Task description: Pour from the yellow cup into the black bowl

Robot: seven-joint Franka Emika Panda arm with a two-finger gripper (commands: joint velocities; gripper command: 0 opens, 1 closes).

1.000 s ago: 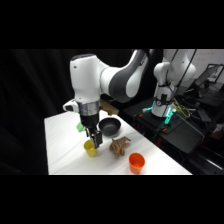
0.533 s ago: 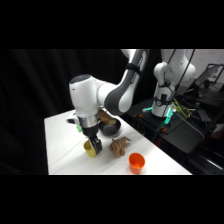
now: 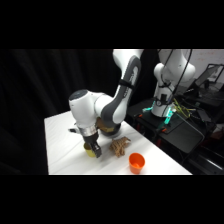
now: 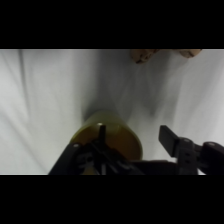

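Observation:
My gripper grabs the yellow cup (image 4: 107, 137) by its rim and side (image 4: 122, 130) next, to pour into the black bowl.
The yellow cup (image 3: 90, 152) stands upright on the white table (image 3: 62, 145), near its front edge. My gripper (image 3: 93, 147) has come down on it from above. In the wrist view the yellow cup (image 4: 107, 137) fills the lower middle. One finger (image 4: 101, 134) is over the cup's mouth and the other finger (image 4: 169, 139) is outside its wall, with a gap between them. The gripper (image 4: 135, 137) is open around the cup's rim. The black bowl is partly hidden behind my bent arm.
An orange cup (image 3: 136, 161) stands at the front right of the table. A brown crumpled object (image 3: 120, 145) lies between it and the yellow cup. A second white robot (image 3: 165, 85) with a green light stands on a dark stand at the back right.
My arm has folded down low over the table, partly covering the black bowl. The gripper has dropped from just above the yellow cup to its rim.

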